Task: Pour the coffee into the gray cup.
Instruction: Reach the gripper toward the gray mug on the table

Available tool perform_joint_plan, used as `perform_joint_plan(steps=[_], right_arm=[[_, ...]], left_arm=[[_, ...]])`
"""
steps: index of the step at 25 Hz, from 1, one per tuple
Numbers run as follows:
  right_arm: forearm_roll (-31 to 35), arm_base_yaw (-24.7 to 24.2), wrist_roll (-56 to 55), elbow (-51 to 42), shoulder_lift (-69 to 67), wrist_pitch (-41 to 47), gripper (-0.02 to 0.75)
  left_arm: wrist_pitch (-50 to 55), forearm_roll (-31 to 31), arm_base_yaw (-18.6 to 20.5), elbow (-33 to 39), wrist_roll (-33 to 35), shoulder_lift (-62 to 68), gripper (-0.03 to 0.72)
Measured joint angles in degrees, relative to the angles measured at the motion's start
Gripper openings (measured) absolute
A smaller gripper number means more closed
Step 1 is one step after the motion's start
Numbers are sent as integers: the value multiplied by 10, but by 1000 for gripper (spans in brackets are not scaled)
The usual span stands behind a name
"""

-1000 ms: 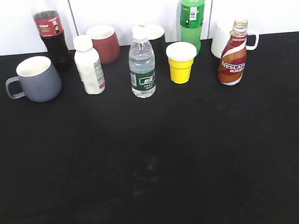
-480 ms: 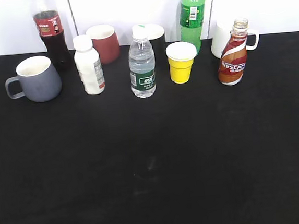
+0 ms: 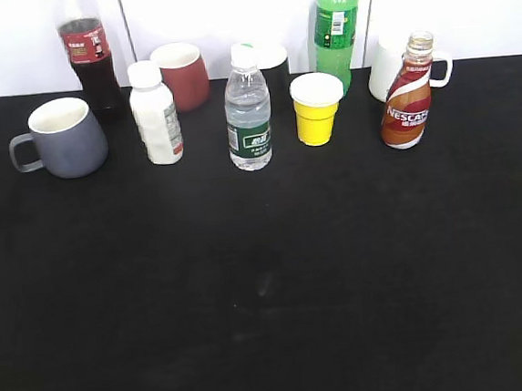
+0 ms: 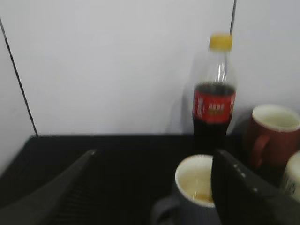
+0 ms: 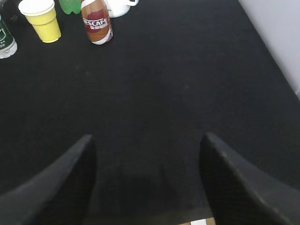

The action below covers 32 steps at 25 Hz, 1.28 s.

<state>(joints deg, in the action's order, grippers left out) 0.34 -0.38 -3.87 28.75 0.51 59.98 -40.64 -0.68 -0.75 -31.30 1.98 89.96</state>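
My left gripper grips the gray cup by its loop handle (image 3: 16, 156) next, since that handle is slim, while the gray cup's round body (image 3: 76, 146) is broad.
The coffee bottle (image 3: 405, 96), with a brown, red and white Nescafe wrap, stands upright at the back right of the black table; it also shows in the right wrist view (image 5: 96, 22). The gray cup (image 3: 62, 138) stands at the back left, handle to the left, and shows in the left wrist view (image 4: 197, 192) with an off-white inside. My left gripper (image 4: 152, 161) is open and empty, just left of the gray cup, its right finger overlapping the cup. My right gripper (image 5: 146, 145) is open and empty over bare table, well short of the coffee.
A cola bottle (image 3: 86, 55), white bottle (image 3: 155, 113), dark red cup (image 3: 182, 74), water bottle (image 3: 247, 110), yellow cup (image 3: 316, 108), green bottle (image 3: 336, 26) and white mug (image 3: 385, 67) line the back. The table's right edge (image 5: 269, 47) is near the wall.
A dark blur has appeared at the exterior view's far left edge, beside the gray cup. The objects have not moved.
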Motion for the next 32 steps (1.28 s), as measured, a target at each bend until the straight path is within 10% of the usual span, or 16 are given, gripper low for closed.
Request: perform_joint_plan(steps=[14, 32], right_arm=[[-3, 0, 0, 0, 0, 0, 514], [-3, 0, 0, 0, 0, 0, 514]], left_arm=[[-236, -14, 0, -4, 0, 240, 536], [-214, -27, 7, -100, 0, 321, 535]])
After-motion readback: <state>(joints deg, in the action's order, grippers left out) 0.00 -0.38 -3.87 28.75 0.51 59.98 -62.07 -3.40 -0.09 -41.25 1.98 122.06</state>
